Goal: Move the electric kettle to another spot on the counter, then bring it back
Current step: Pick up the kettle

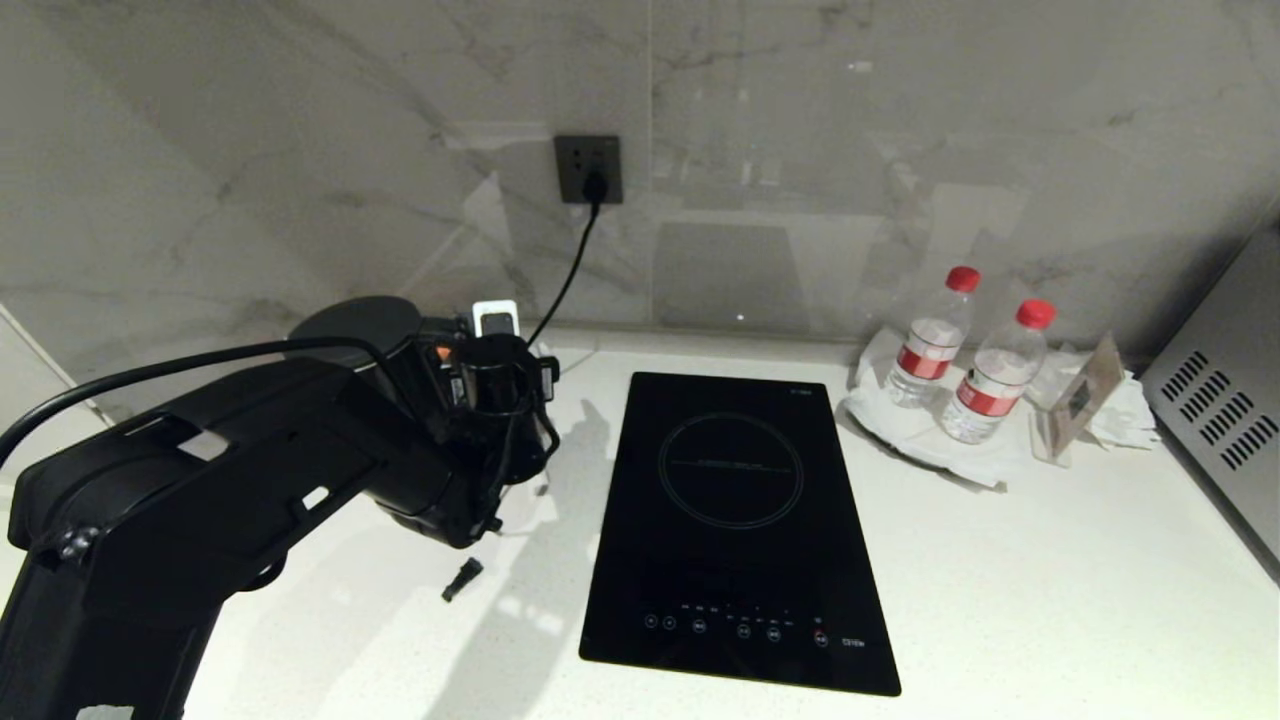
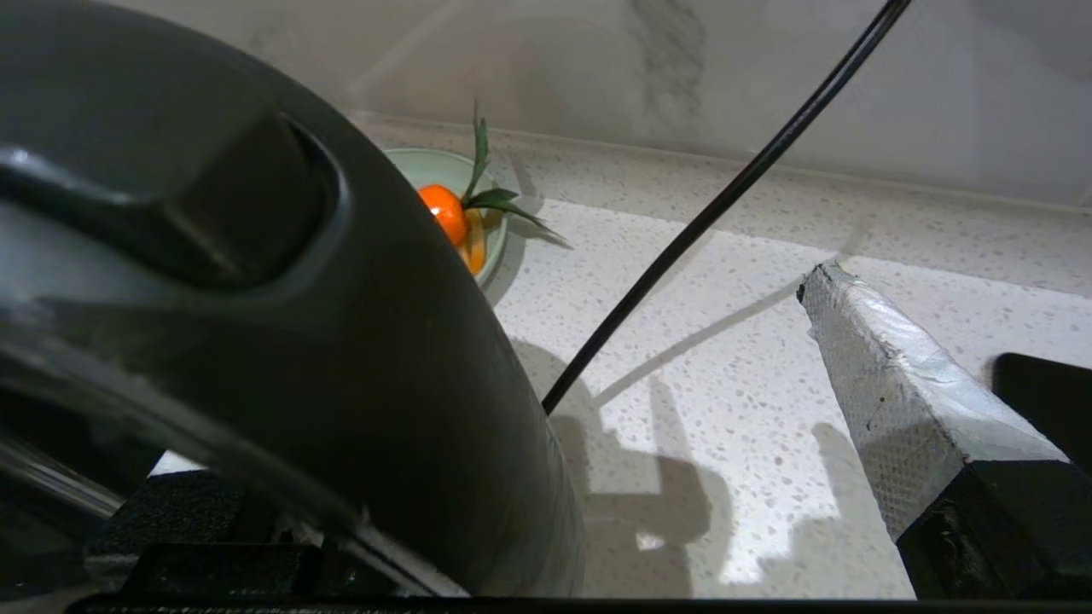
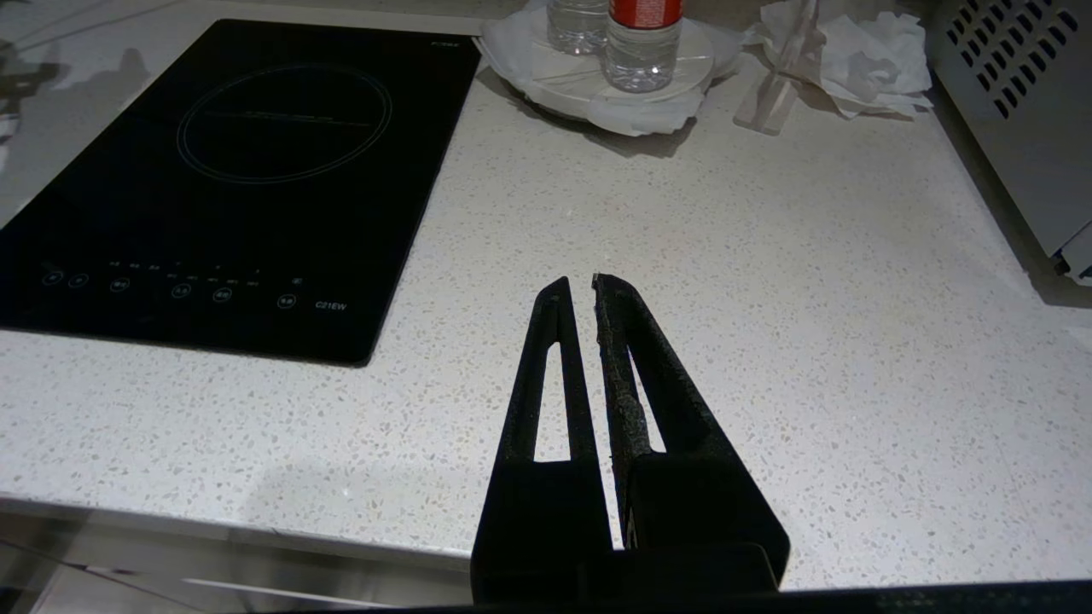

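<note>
Next, my left gripper grabs the kettle by its black handle to move the electric kettle (image 2: pixel 358 367) to another spot on the counter.
The electric kettle (image 1: pixel 352 320) stands at the back left of the counter (image 1: pixel 1000 560); only its dark lid shows behind my left arm (image 1: pixel 300 470). In the left wrist view the kettle (image 2: pixel 358 367) fills the near side as a black body. My left gripper (image 2: pixel 529 358) is open wide beside it. One silver-taped finger (image 2: pixel 887 384) hangs clear over the counter; the other is mostly hidden by the kettle. I cannot see any grip on the kettle. My right gripper (image 3: pixel 578 281) is shut and empty above the counter's front edge.
A black cooktop (image 1: pixel 735 520) lies mid-counter. A black cord (image 1: pixel 565 280) runs from the wall socket (image 1: pixel 588 170) toward the kettle. A green bowl of orange fruit (image 2: pixel 444 213) sits behind it. Two water bottles (image 1: pixel 960 360) and a steel appliance (image 1: pixel 1230 420) stand at the right. A small black piece (image 1: pixel 462 578) lies loose.
</note>
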Controlling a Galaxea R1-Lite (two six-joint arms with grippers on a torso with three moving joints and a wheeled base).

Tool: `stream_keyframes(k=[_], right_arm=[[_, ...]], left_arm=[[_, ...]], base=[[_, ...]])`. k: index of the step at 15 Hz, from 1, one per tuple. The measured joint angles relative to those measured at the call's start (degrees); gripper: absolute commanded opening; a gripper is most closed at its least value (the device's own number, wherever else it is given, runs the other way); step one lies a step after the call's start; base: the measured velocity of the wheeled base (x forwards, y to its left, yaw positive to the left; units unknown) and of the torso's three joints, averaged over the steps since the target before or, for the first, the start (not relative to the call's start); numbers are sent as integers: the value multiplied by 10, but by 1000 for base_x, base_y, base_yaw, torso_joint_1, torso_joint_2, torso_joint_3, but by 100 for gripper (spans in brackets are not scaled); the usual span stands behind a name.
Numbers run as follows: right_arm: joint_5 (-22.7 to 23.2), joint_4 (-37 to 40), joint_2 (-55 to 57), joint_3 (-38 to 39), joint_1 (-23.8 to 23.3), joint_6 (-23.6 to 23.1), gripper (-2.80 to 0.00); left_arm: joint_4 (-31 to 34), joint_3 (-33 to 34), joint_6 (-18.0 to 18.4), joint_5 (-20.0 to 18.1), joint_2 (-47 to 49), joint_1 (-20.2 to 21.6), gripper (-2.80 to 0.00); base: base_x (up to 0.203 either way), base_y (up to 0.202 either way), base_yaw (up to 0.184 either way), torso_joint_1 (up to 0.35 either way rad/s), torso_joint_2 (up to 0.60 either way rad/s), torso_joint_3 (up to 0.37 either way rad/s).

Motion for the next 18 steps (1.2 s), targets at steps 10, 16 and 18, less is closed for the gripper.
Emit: stream_keyframes(k=[10,16,18], right_arm=[[0,0,0,0,0,0,-280],[0,0,0,0,0,0,-280],[0,0,0,0,0,0,-280]], left_arm=[[-1,2,1,1,-3,8,0],[-1,8,1,3,0,1,-280],[-1,8,1,2,0,0,-280]], base=[[0,0,0,0,0,0],[0,0,0,0,0,0],[0,0,0,0,0,0]])
